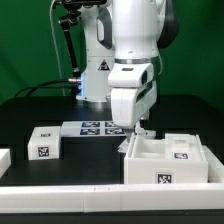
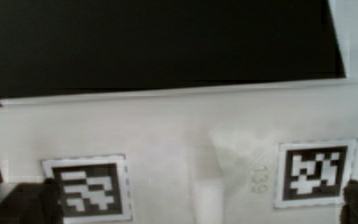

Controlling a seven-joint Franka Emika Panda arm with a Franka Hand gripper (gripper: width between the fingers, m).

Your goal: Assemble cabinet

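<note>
My open fingers straddle the raised white strip (image 2: 208, 185) on the loose panel in the wrist view, so my gripper should close.
The cabinet body (image 1: 165, 160) is a large white open box with a tag on its front, at the exterior view's right. My gripper (image 1: 140, 130) hangs just above the box's far corner on the exterior view's left. In the wrist view a loose panel's white face (image 2: 176, 120) fills the lower part of the picture, with two black-and-white tags on it. My gripper (image 2: 186, 203) is open, its dark fingers (image 2: 5, 200) wide apart on either side of the raised strip on that face. A smaller white tagged piece (image 1: 45, 143) lies at the exterior view's left.
The marker board (image 1: 98, 127) lies flat behind the gripper near the robot's base. A long white border rail (image 1: 90, 192) runs along the front. Another white piece (image 1: 3, 157) shows at the left edge of the exterior view.
</note>
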